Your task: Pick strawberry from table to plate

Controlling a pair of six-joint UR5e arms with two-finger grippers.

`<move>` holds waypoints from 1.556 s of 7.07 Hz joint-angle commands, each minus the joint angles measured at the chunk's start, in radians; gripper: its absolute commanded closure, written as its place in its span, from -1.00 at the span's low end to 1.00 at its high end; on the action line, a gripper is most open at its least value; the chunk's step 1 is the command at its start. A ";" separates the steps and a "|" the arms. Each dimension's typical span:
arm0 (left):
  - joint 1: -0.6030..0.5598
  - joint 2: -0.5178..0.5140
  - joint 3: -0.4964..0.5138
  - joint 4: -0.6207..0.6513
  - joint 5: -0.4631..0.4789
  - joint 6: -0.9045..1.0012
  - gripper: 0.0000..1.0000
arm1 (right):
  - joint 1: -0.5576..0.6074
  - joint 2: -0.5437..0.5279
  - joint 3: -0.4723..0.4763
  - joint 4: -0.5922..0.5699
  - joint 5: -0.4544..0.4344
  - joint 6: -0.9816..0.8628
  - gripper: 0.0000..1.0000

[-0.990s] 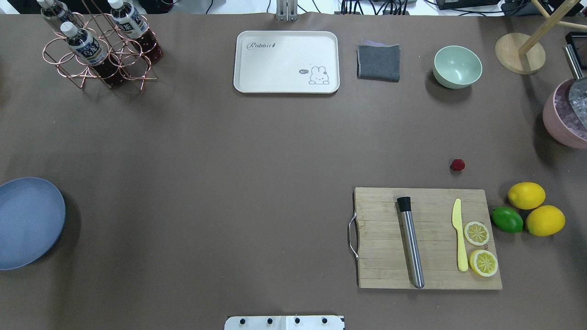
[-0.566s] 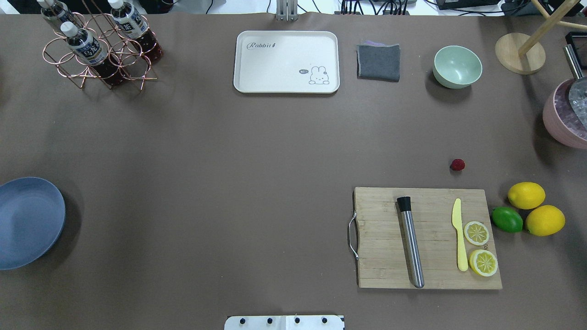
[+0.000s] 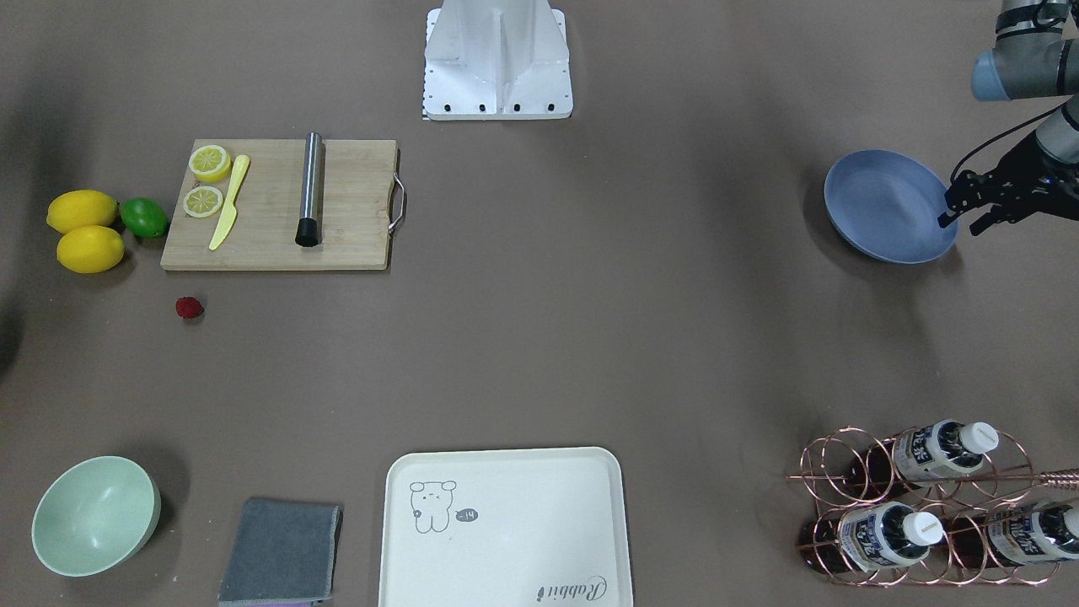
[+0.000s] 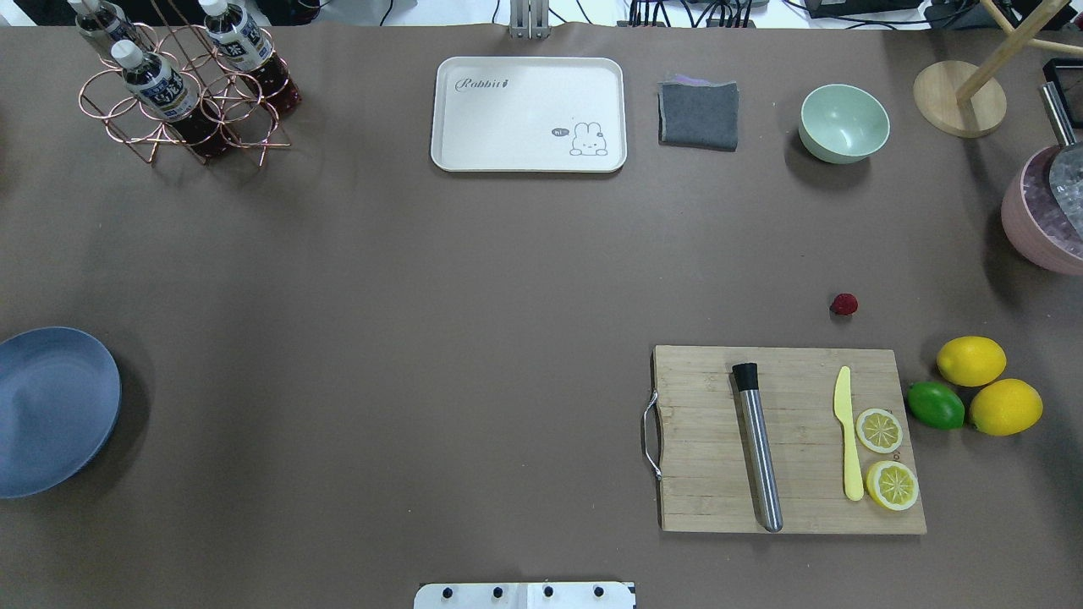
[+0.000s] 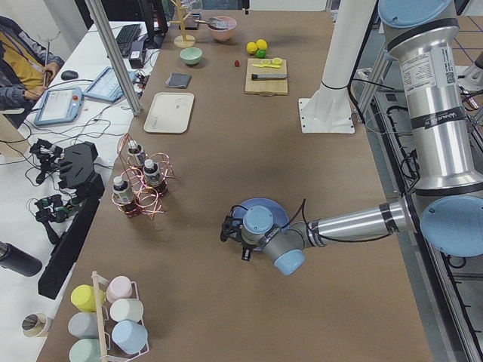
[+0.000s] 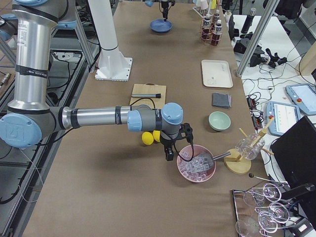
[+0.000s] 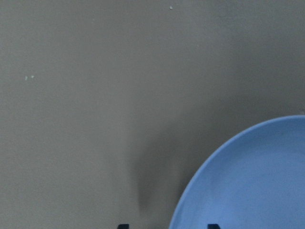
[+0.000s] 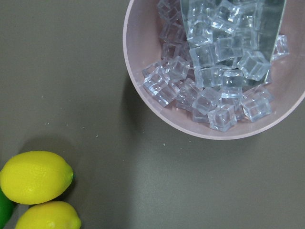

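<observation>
The robot's left gripper will next take hold of the blue plate by its rim (image 3: 941, 244), to bring the plate over for the strawberry (image 3: 189, 308).
The strawberry (image 4: 843, 304) (image 3: 189, 308), small and dark red, lies on the brown table (image 4: 423, 338) just beyond the cutting board, far right in the overhead view. At the table's far left edge sits the blue plate (image 4: 51, 410) (image 3: 881, 202) with nothing on it. My left gripper (image 3: 961, 221) (image 7: 167, 226) hovers open over the plate's outer rim (image 7: 248, 181), fingertips wide apart and holding nothing. Over by the pink ice bowl is my right gripper (image 6: 173, 150). It shows in the right side view, and it is open.
A wooden cutting board (image 4: 702, 457) carries a steel muddler, a yellow knife and two lemon slices. Two lemons (image 4: 971, 360) and a lime (image 4: 936, 405) lie right of it. A pink ice bowl (image 8: 143, 71), green bowl (image 4: 843, 123), grey cloth, cream tray (image 4: 528, 114) and bottle rack (image 4: 182, 85) line the far side.
</observation>
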 commanded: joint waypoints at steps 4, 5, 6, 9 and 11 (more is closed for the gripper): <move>0.020 -0.019 -0.004 0.011 -0.047 -0.001 1.00 | -0.027 0.013 -0.002 0.000 0.000 0.015 -1.00; 0.019 -0.045 -0.004 0.014 -0.122 -0.004 1.00 | -0.033 0.016 -0.008 -0.002 0.000 0.015 -1.00; 0.014 -0.094 -0.021 0.026 -0.188 -0.069 1.00 | -0.036 0.027 -0.018 0.000 0.000 0.015 -1.00; 0.069 -0.317 -0.093 0.028 -0.187 -0.484 1.00 | -0.061 0.091 -0.053 0.000 0.002 0.061 -1.00; 0.150 -0.439 -0.107 0.061 -0.117 -0.671 1.00 | -0.175 0.206 -0.055 0.002 0.006 0.286 -1.00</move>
